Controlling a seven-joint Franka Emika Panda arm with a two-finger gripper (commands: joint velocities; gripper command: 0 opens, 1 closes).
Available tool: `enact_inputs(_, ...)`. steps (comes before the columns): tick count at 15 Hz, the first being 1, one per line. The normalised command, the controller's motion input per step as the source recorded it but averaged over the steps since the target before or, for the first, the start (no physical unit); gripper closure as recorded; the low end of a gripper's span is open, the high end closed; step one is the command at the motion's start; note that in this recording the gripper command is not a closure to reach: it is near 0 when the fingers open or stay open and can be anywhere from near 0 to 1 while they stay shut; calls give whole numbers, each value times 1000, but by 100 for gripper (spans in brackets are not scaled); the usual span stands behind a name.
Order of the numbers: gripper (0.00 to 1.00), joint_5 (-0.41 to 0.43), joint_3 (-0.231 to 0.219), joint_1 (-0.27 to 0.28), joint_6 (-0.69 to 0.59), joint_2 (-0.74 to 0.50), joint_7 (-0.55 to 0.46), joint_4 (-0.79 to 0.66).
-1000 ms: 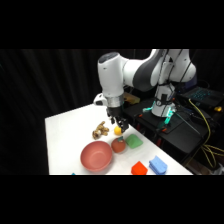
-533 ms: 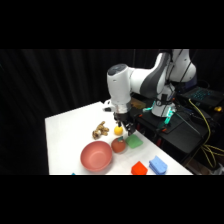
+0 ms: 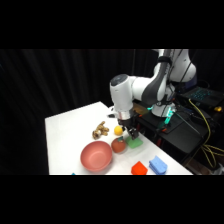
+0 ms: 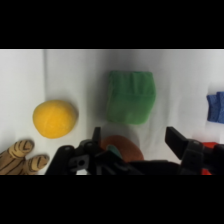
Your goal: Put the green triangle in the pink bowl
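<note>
The green triangle needs to go into the pink bowl [image 3: 96, 155], so my gripper needs to grab it by its body [image 3: 134, 142].
The green triangle [image 3: 134, 143] [image 4: 130, 96] lies flat on the white table, close to its right edge. My gripper [image 3: 131, 131] [image 4: 136, 137] hangs just above it, open, with nothing between the fingers. In the wrist view the green triangle sits just beyond the fingertips, roughly centred between them. The pink bowl [image 3: 96, 155] stands near the table's front, left of the triangle, and is out of the wrist view.
A reddish fruit [image 3: 118, 145] [image 4: 122, 146] sits between bowl and triangle. A yellow fruit [image 3: 118, 130] [image 4: 55, 118] and a brown striped object [image 3: 101, 131] [image 4: 20, 152] lie behind. A red block [image 3: 139, 169] and a blue block [image 3: 158, 165] [image 4: 216, 106] lie at the front right.
The arm has swung right and lowered, carrying the gripper from above the yellow fruit to over the green triangle. The objects have not moved.
</note>
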Motion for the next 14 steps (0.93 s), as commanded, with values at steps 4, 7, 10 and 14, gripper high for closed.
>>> enact_inputs(4,0,180,50,-16,202,-49,-185,-162)
enact_inputs(7,0,167,61,-21,178,-64,-215,-185)
enact_inputs(10,0,184,75,-29,176,-30,-239,-145)
enact_inputs(14,0,202,89,-38,192,21,-259,-90)
